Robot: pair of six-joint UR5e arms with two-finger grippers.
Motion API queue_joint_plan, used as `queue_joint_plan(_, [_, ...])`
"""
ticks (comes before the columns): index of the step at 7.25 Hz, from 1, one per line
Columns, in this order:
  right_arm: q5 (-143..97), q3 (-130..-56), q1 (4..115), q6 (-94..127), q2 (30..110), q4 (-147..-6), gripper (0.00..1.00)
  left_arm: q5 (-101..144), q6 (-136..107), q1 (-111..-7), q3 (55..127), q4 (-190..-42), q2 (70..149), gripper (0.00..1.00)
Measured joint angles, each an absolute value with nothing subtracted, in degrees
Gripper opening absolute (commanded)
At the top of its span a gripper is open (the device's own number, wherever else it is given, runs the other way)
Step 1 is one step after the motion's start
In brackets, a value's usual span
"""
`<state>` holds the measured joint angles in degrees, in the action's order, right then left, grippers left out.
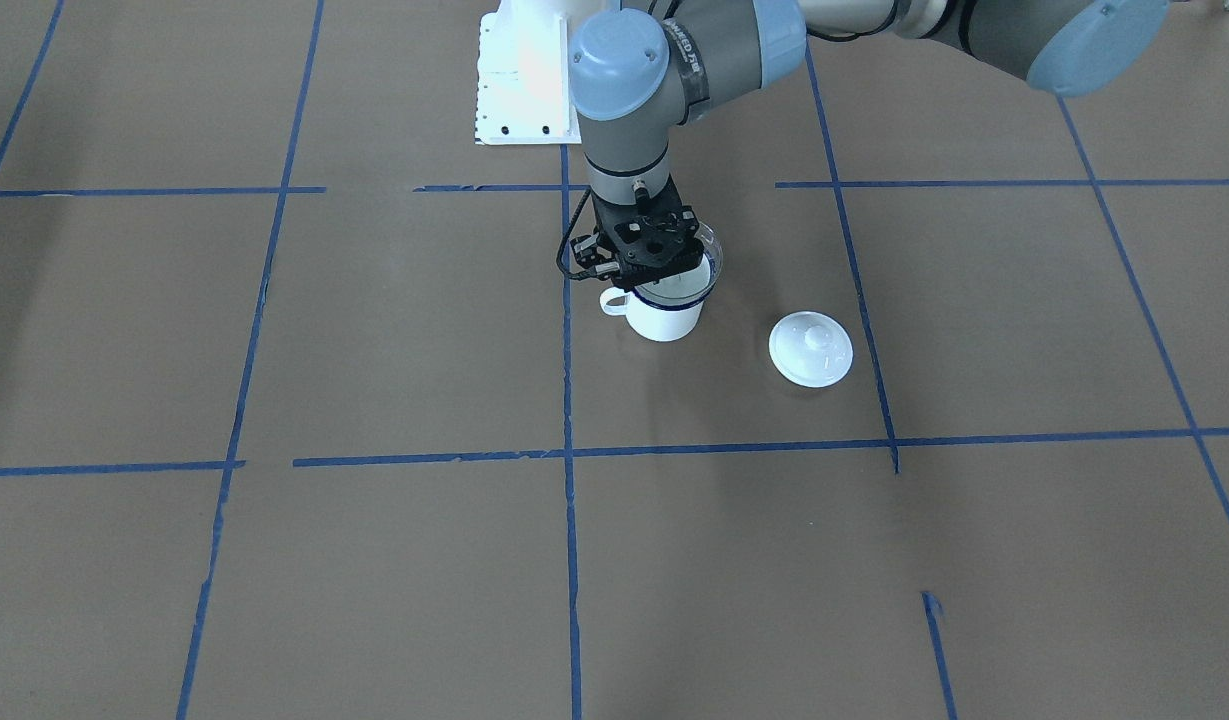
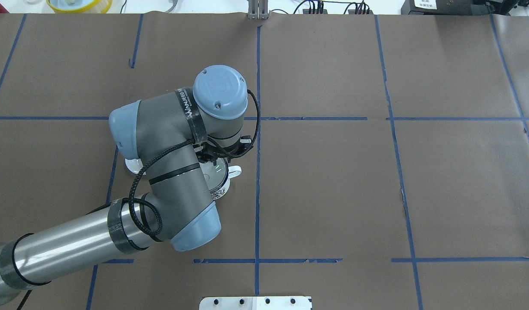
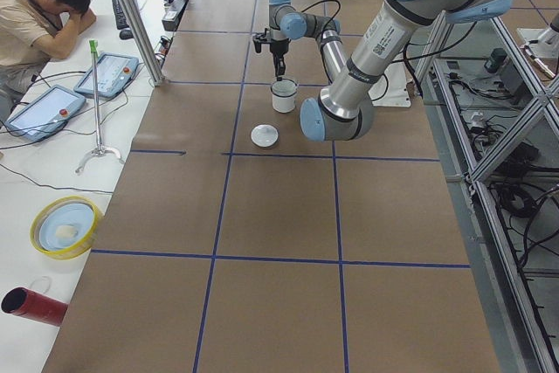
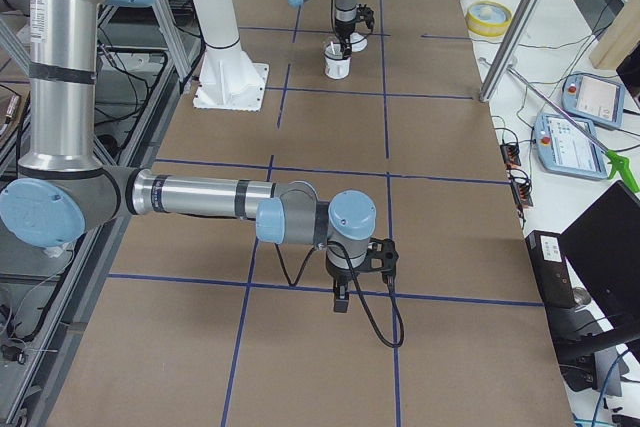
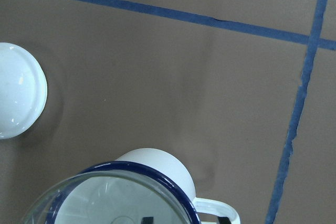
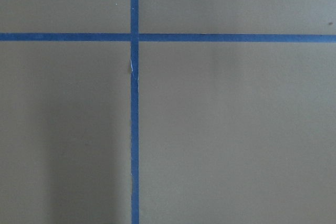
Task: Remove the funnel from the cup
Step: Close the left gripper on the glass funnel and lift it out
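Observation:
The robot's left gripper has to grab the funnel by its thin rim (image 5: 170, 195) next, because the funnel's cone (image 5: 113, 200) is too wide for the fingers to reach across.
The white cup (image 1: 664, 318) with a dark blue rim stands near the table's middle, its loop handle (image 5: 218, 208) to one side. The clear funnel (image 1: 709, 262) sits in its mouth, wide cone above the rim; it also shows in the left wrist view (image 5: 105, 192). My left gripper (image 1: 654, 265) points straight down over the cup. In the left wrist view its two dark fingertips (image 5: 147, 220) stand apart, one inside the funnel and one outside by the handle. My right gripper (image 4: 340, 305) shows only in the exterior right view, low over bare table; I cannot tell its state.
A white round lid (image 1: 811, 348) with a knob lies flat on the brown paper beside the cup, also in the left wrist view (image 5: 16, 98). Blue tape lines cross the table. The white robot base (image 1: 519, 90) stands behind the cup.

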<state>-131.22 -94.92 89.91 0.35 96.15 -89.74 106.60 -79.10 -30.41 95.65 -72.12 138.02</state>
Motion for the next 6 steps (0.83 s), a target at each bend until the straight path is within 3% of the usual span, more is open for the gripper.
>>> queue_joint_plan(4, [-131.22,-94.92,89.91,0.35,96.15,-89.74,1.0,106.62,-79.1,-30.41,98.11,-70.38,138.08,0.0])
queue_joint_plan(6, [-131.22,-94.92,89.91,0.35,96.15,-89.74,1.0,106.59,-79.1,-30.91,105.75,-65.26,138.3,0.0])
